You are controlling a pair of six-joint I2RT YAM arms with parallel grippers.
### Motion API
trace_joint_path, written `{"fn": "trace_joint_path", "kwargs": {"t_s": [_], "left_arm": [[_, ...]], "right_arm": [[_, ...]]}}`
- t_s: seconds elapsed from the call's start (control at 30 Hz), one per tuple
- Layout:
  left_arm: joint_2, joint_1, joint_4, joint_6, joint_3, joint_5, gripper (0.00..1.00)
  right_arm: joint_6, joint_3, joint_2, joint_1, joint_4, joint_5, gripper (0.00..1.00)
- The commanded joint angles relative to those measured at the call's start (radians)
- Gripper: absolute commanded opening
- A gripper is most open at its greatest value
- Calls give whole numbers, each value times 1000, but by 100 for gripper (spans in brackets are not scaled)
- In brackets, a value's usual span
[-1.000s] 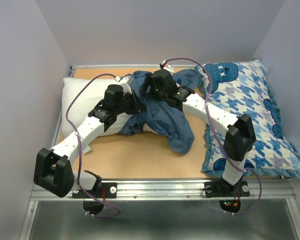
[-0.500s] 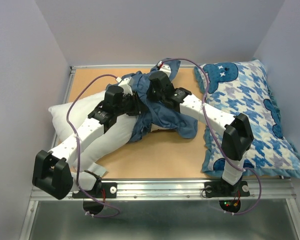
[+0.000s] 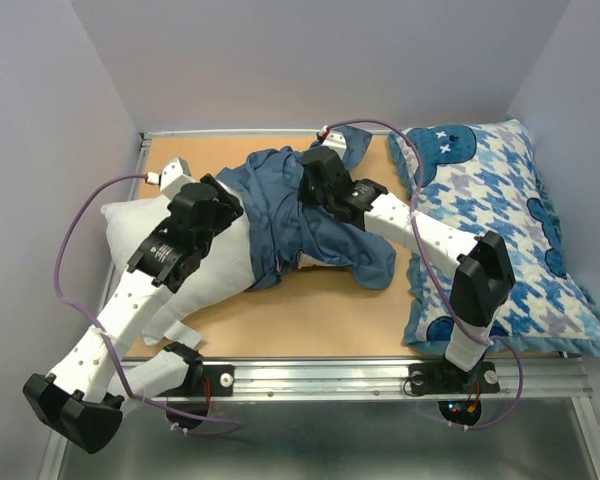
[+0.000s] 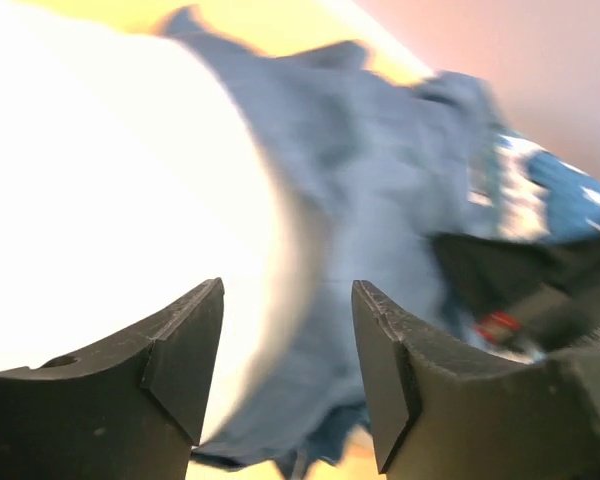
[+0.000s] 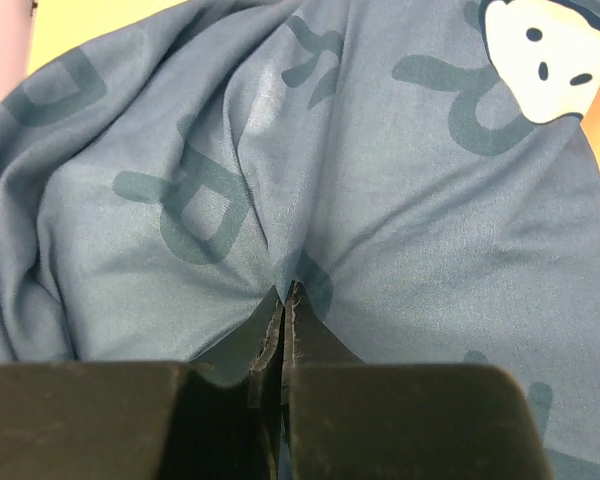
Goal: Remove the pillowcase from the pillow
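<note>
I should grab the white pillow by its bare end (image 3: 128, 226) with my left gripper. Then the slate-blue pillowcase (image 3: 280, 205) is free to pull off.
The white pillow (image 3: 140, 235) lies at the left of the table, and its right end is inside the slate-blue pillowcase (image 3: 280, 205). The case bunches across the middle, printed with letters and a monkey face (image 5: 540, 45). My right gripper (image 3: 315, 170) is shut on a fold of the pillowcase (image 5: 180, 200), which puckers at the right gripper's (image 5: 290, 292) tips. My left gripper (image 3: 220, 195) hovers open over the pillow near the case's edge. In the left wrist view the left gripper (image 4: 288, 295) holds nothing, with the pillow (image 4: 100, 200) on the left and the pillowcase (image 4: 380, 190) on the right.
A blue-and-white houndstooth pillow (image 3: 500, 220) with cartoon heads fills the right side of the table. Grey walls close in the back and both sides. Bare wooden tabletop (image 3: 310, 310) shows in front of the pillowcase, and a metal rail (image 3: 330, 375) runs along the near edge.
My left gripper opened, let go and drew back to the left. My right gripper shut on the pillowcase. The pillow slid toward the front left, baring more white.
</note>
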Motion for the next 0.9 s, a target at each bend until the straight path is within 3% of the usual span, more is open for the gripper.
{"fn": "trace_joint_path", "kwargs": {"t_s": [0.0,0.07,0.3,0.4,0.43,0.5,0.53,0.77,0.87], "left_arm": [[-2,0,-170,-176,-59,-237,69],[9,1,-141,-193,-90,-219,92],[173,34,59,-169,-149,-94,94],[213,107,182,-126,-196,9,81],[218,135,206,-112,-208,39,54],[233,213,286,-94,-236,134,25],[242,233,297,-71,-236,157,0],[230,409,220,-11,-132,125,0],[189,486,171,17,-83,107,0]], "right_arm": [[5,-40,-46,-20,-4,17,1],[12,-46,-44,-25,-4,5,1],[-7,-64,-67,-25,-4,-44,1],[-24,-76,-86,-23,-4,-58,0],[-33,-73,-90,-23,-4,-60,1],[-44,-69,-96,-28,-6,-64,1],[-50,-60,-98,-32,-6,-78,1],[-42,-78,-136,-156,-27,-142,1],[-45,-118,-187,-297,-35,-169,1]]}}
